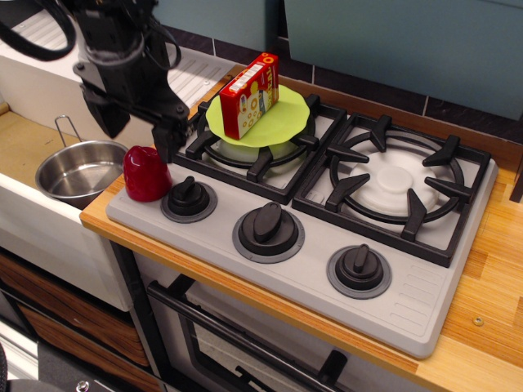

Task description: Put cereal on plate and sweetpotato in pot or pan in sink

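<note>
The dark-red bell pepper has to go in the steel pot (pixel 79 171) in the sink, so the robot's gripper should next grab the bell pepper by its rounded top (pixel 144 158).
The red and yellow cereal box (pixel 250 95) lies tilted on the lime-green plate (pixel 282 120), which rests on the left burner. The glossy dark-red bell pepper (pixel 146 173) stands on the stove's front left corner. The steel pot (pixel 79 171) with a wire handle sits in the sink (pixel 24 147) to the left. My black gripper (pixel 139 135) is open and empty, hanging just above the bell pepper, one finger (pixel 169 139) to its right and one (pixel 108 118) to its left.
The grey stove (pixel 310 204) has two burners with black grates and three black knobs (pixel 268 222) along the front. A white drainboard (pixel 49 49) lies behind the sink. A wooden counter (pixel 490 269) runs to the right, an oven door below.
</note>
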`<control>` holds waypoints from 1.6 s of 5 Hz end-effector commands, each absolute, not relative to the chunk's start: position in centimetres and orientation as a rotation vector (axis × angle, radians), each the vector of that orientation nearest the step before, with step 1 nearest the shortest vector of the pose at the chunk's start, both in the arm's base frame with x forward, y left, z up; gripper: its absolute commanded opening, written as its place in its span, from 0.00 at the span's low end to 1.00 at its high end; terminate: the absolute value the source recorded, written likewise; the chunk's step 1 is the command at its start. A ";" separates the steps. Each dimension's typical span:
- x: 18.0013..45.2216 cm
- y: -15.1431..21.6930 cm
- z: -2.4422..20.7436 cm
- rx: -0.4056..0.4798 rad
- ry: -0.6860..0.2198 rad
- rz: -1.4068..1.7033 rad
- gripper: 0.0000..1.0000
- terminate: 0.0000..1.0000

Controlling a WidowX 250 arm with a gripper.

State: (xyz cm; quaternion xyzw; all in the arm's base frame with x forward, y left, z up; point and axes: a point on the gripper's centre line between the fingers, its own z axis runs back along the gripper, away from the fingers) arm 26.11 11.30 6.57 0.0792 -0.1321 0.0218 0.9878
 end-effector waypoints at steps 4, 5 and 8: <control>24.8 12.1 3.5 0.112 -0.312 0.078 1.00 0.00; 25.1 12.0 3.2 0.104 -0.350 0.043 1.00 0.00; 26.1 12.2 3.5 0.086 -0.422 -0.024 1.00 0.00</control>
